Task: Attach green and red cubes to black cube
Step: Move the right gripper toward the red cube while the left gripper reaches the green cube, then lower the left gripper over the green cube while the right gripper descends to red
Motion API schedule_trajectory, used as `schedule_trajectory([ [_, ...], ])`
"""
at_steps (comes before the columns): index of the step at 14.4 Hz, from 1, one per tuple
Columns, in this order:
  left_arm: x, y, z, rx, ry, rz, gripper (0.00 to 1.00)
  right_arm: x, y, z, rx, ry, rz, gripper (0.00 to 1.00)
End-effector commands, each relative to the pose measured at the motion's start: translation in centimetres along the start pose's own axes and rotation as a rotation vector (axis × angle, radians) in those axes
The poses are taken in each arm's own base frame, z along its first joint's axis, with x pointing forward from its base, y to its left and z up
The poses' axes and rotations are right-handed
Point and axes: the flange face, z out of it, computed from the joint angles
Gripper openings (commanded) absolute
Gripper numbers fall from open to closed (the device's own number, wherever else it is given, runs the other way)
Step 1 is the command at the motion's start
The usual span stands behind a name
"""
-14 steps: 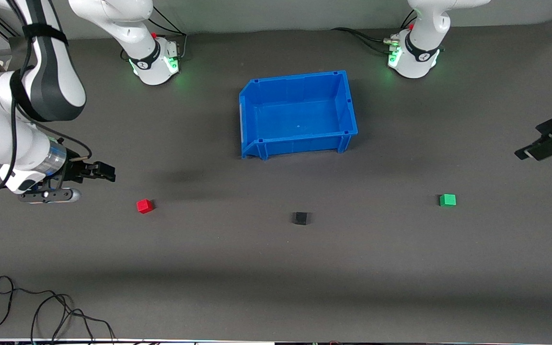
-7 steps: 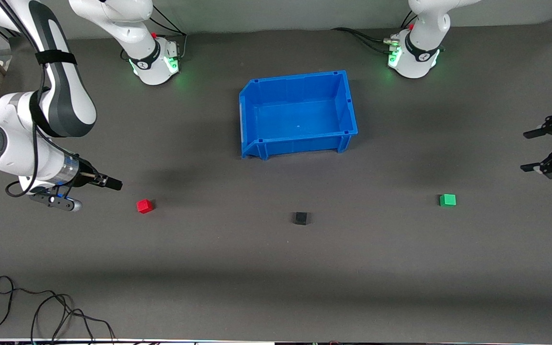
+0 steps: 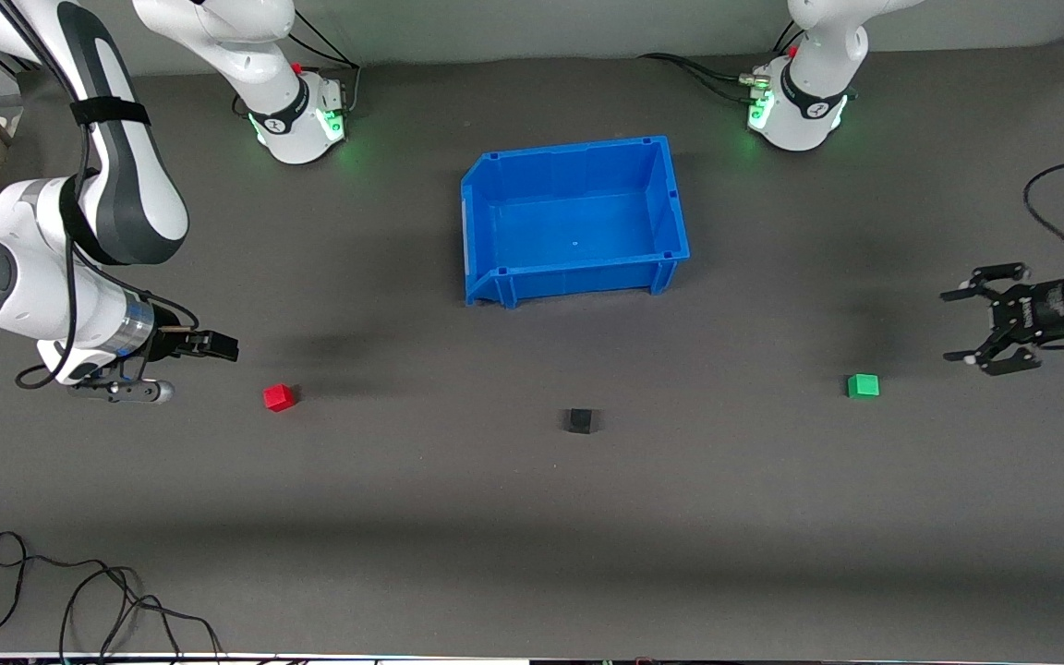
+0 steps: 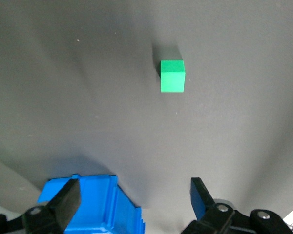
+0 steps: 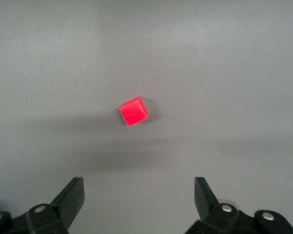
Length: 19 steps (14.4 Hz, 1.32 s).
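The left gripper next needs to grip the sides of the green cube so that it can attach the green cube (image 3: 863, 385) to the black cube (image 3: 578, 421).
The red cube (image 3: 279, 397) lies on the dark table toward the right arm's end; it also shows in the right wrist view (image 5: 133, 111). The black cube (image 3: 578, 421) lies mid-table, nearer the front camera than the blue bin. The green cube (image 3: 863, 385) lies toward the left arm's end and shows in the left wrist view (image 4: 172, 75). My right gripper (image 3: 218, 344) is open and empty, up in the air beside the red cube. My left gripper (image 3: 957, 325) is open and empty, up in the air beside the green cube.
A blue open bin (image 3: 495, 217) stands mid-table between the two bases, with nothing in it; its corner shows in the left wrist view (image 4: 95, 204). Loose black cables (image 3: 79, 600) lie at the table's front corner by the right arm's end.
The left gripper has swung in from the table's end toward the green cube and turned level. The right gripper has shifted slightly toward the red cube.
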Motion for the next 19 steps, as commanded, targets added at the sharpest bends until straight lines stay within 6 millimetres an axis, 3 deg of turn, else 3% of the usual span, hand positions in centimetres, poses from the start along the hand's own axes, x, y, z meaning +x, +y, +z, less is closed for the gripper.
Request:
schedule_trajectory([
  [1, 2.2, 0.7, 3.4, -0.028, -0.009, -0.055, 1.00, 0.3, 0.1, 0.7, -0.002, 0.004, -0.084, 1.00],
  [5, 4.8, 1.8, 6.7, -0.072, 0.007, -0.094, 1.00, -0.1, 0.6, 1.0, 0.020, -0.023, 0.185, 1.00],
  [7, 5.5, 2.2, 8.2, -0.088, 0.004, -0.073, 1.00, -0.4, 2.3, 1.2, 0.055, -0.040, 0.292, 1.00],
  [10, 7.0, 2.4, 9.9, -0.113, -0.003, -0.046, 1.00, -0.5, 3.1, 2.6, 0.049, -0.061, 0.273, 1.00],
  [15, 8.5, 2.7, 12.7, -0.145, 0.003, -0.035, 1.00, 0.9, 3.7, 2.3, 0.078, 0.032, 0.342, 1.00],
  [19, 8.8, 2.7, 13.6, -0.141, 0.004, -0.043, 1.00, 0.8, 2.6, 2.3, 0.089, 0.010, 0.752, 1.00],
])
